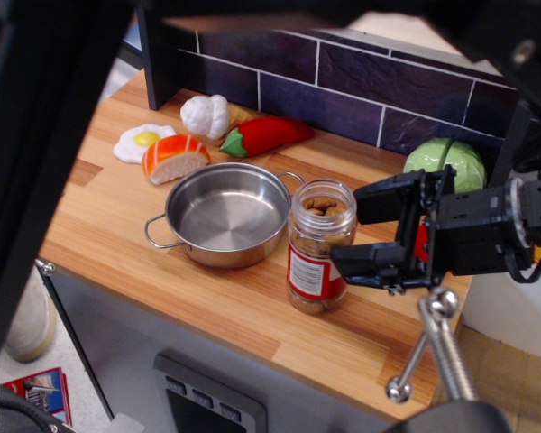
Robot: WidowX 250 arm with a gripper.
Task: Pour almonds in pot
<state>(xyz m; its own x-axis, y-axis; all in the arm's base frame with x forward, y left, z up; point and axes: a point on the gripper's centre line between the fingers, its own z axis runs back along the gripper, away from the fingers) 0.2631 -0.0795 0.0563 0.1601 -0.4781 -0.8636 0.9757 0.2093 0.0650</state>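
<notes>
My gripper grabs the jar by its glass body [318, 250] next, since that leaves the clear jar's open top [325, 197] free to pour almonds into the pot.
The clear jar [319, 245] with a red-and-white label stands upright and uncapped on the wooden counter; the brown almonds [321, 207] show through its open top. The shiny steel pot [227, 213] with wire loop handles sits empty just left of the jar, nearly touching it. My black gripper [352, 230] comes in from the right at the jar's height. It is open, one finger behind the jar's upper right and one in front at its lower right. The fingers are not closed on the jar.
Toy foods lie at the counter's back: a fried egg [142, 141], a salmon slice [173, 156], a white ice cream cone [205, 115], a red pepper [267, 135], a green cabbage [444, 161]. A dark tiled backsplash [343, 77] stands behind. A metal clamp [433, 347] sticks up at the front right.
</notes>
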